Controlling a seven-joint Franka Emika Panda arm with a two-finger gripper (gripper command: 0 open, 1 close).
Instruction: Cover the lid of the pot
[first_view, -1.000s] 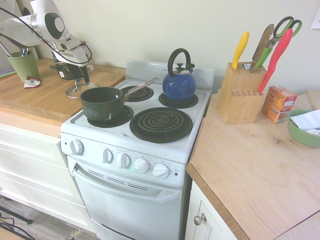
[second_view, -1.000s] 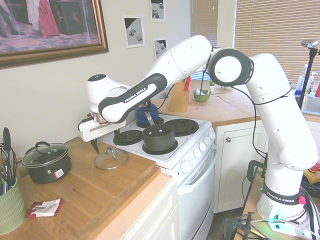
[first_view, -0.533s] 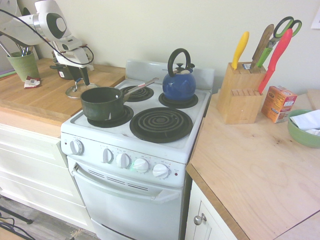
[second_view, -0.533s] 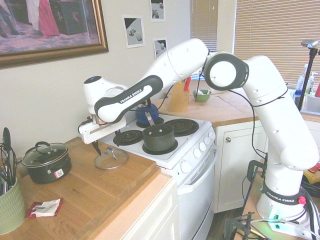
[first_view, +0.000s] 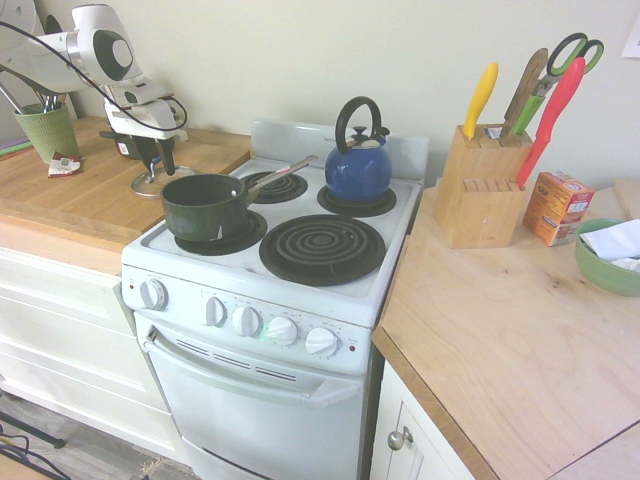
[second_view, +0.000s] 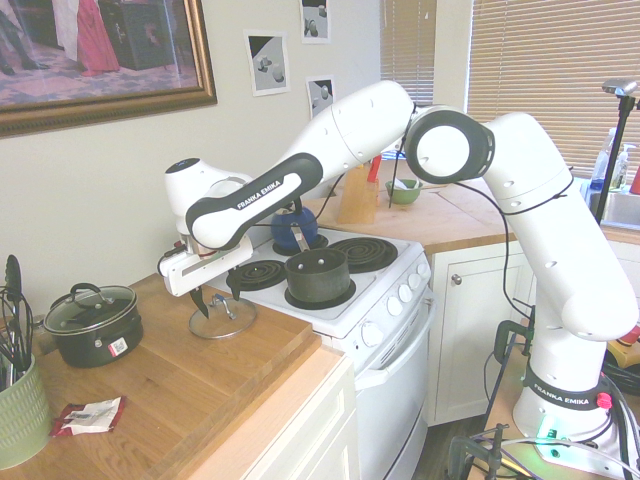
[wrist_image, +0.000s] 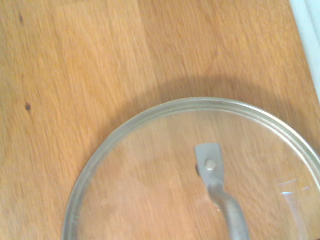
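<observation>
Next, my gripper grabs the lid by its narrow loop handle, since the wide glass disc is broader than the open fingers.
The lid, clear glass with a metal rim and a grey metal loop handle, lies flat on the wooden counter just left of the stove. In the wrist view the lid fills the lower half. My gripper points down right over it. Its dark fingers stand apart on either side of the handle, close to the glass. The pot, a dark green saucepan with a long silvery handle, sits uncovered on the front left burner, beside the lid.
A small dark two-handled lidded pot stands further along the counter, with a green utensil cup and a red packet beyond it. A blue kettle occupies the back right burner. A knife block stands right of the stove.
The gripper has come down from above the lid until its fingers straddle the handle. Lid and pot have not moved.
</observation>
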